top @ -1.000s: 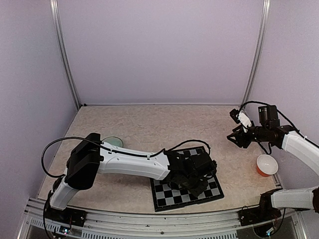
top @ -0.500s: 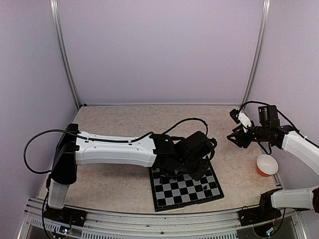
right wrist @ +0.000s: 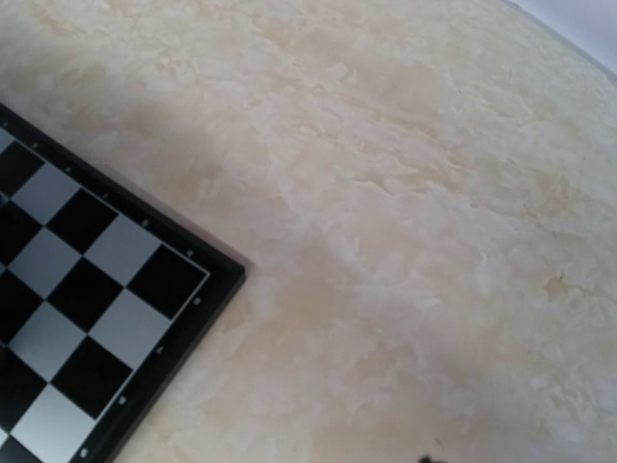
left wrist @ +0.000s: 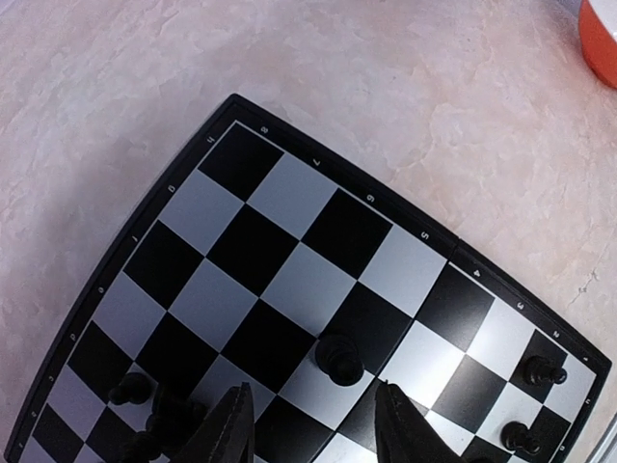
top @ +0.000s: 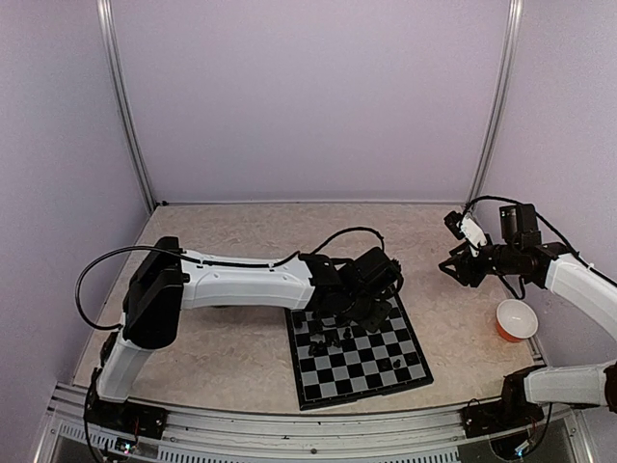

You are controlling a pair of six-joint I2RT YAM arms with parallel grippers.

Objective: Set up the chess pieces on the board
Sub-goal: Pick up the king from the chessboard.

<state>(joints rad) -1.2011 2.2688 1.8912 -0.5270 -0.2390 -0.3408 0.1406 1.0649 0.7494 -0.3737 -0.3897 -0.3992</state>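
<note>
The lone black chess piece has to stand on a square with its base free. My left gripper should next grab it by its upper end [left wrist: 346, 369].
The board [top: 364, 374] lies on the table's near middle, and the left wrist view shows its checks [left wrist: 260, 251] from above. Several black chess pieces stand on it: a cluster at its far left [top: 331, 337] and two near its right side [top: 391, 363]. My left gripper [top: 359, 311] hovers over the board's far part. It is open [left wrist: 313, 434], with nothing between its fingers [left wrist: 231, 429]. One piece [left wrist: 339, 359] stands just ahead of them. More pieces sit to the left [left wrist: 130, 389] and right [left wrist: 542, 369]. My right gripper [top: 451, 267] hangs open in the air, right of the board.
An orange bowl with a white inside [top: 517, 319] sits at the right, and its rim shows in the left wrist view [left wrist: 600, 39]. The right wrist view shows a corner of the board [right wrist: 87, 289] and the bare mottled tabletop [right wrist: 405, 222]. Pale walls close the back and sides.
My left gripper has opened and drawn back from the board's near right toward its far edge, uncovering the pieces on the board. The right arm has not moved.
</note>
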